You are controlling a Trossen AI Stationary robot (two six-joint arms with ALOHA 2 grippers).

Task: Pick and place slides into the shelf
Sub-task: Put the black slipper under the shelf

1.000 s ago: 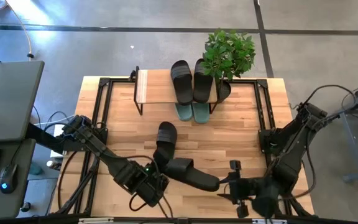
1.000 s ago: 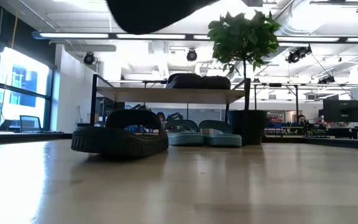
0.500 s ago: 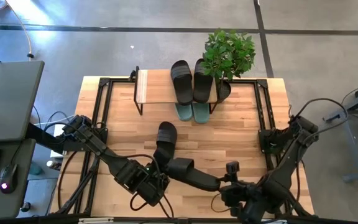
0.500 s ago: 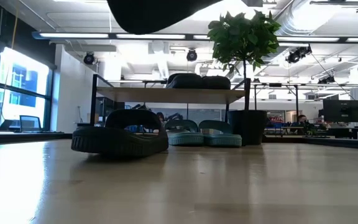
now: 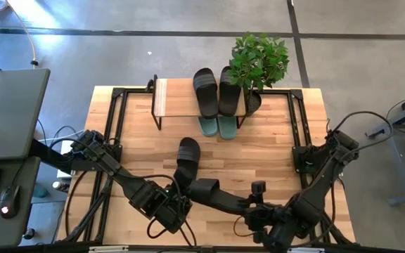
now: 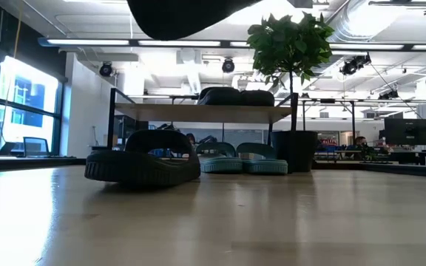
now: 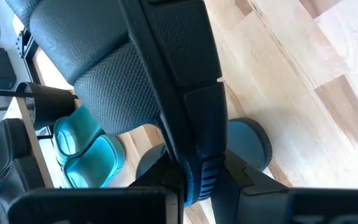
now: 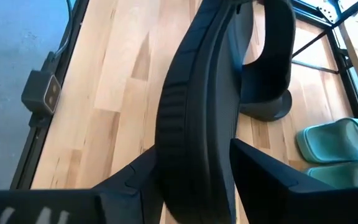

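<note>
The right gripper grabs the hanging black slide by its heel end (image 5: 235,204) next, to carry it over for the shelf (image 5: 171,98).
A black slide (image 5: 216,197) hangs above the table's near middle, and my left gripper (image 5: 181,194) is shut on its left end. My right gripper (image 5: 254,204) is open, with its fingers on either side of the slide's right end (image 8: 197,124). In the low view the slide is a dark shape (image 6: 183,15) at the top. A second black slide (image 5: 187,158) lies sole-down on the table. One black pair (image 5: 216,91) rests on top of the shelf (image 5: 171,98), and a green pair (image 5: 218,126) lies under it. My left gripper (image 7: 197,177) pinches the end of the slide's sole (image 7: 194,134) between its two fingers. It comes slanting down from the table's near left. The slide is lifted clear of the table, turned partly on edge, and reaches away from the fingers toward the right. My right gripper's fingers (image 8: 272,177) flank the sole; I cannot tell whether they touch it.
A potted plant (image 5: 259,60) stands at the shelf's right end. Black metal frames (image 5: 114,133) run along the table's left and right sides. Bare wood (image 5: 273,154) and the second black slide lie between the shelf and the grippers.
My right gripper has moved toward the table's left, closing on the held slide's free end, and has tipped and rolled; its open fingers now stand around that end. The slide and my left gripper have kept still.
</note>
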